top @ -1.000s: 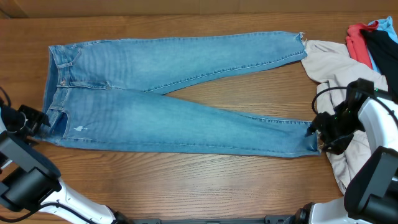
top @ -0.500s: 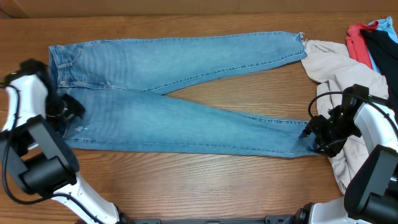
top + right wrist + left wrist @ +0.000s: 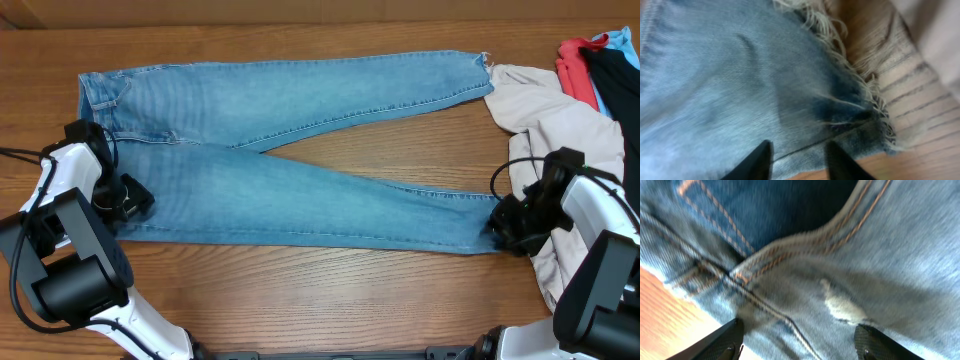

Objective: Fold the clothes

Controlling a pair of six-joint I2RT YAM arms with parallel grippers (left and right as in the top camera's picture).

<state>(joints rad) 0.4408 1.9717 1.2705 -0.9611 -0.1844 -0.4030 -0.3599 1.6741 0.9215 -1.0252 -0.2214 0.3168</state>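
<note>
I need to straighten the light blue jeans for folding, so I should next pinch them with my left gripper at the near hip's side seam below the pocket.
The light blue jeans lie flat across the wooden table, waistband at the left, legs spread to the right. My left gripper is open just over the near hip by the waistband; in the left wrist view its fingers straddle the denim near a pocket seam and a small worn patch. My right gripper is closing on the near leg's frayed hem; in the right wrist view its fingers straddle the hem cloth at its edge.
A large beige garment lies at the right, under and behind my right arm. Small red and black garments sit at the far right corner. Bare wood runs along the near edge.
My left arm swung in from the table's left edge onto the jeans' near hip. My right gripper shifted slightly left and down onto the frayed hem.
</note>
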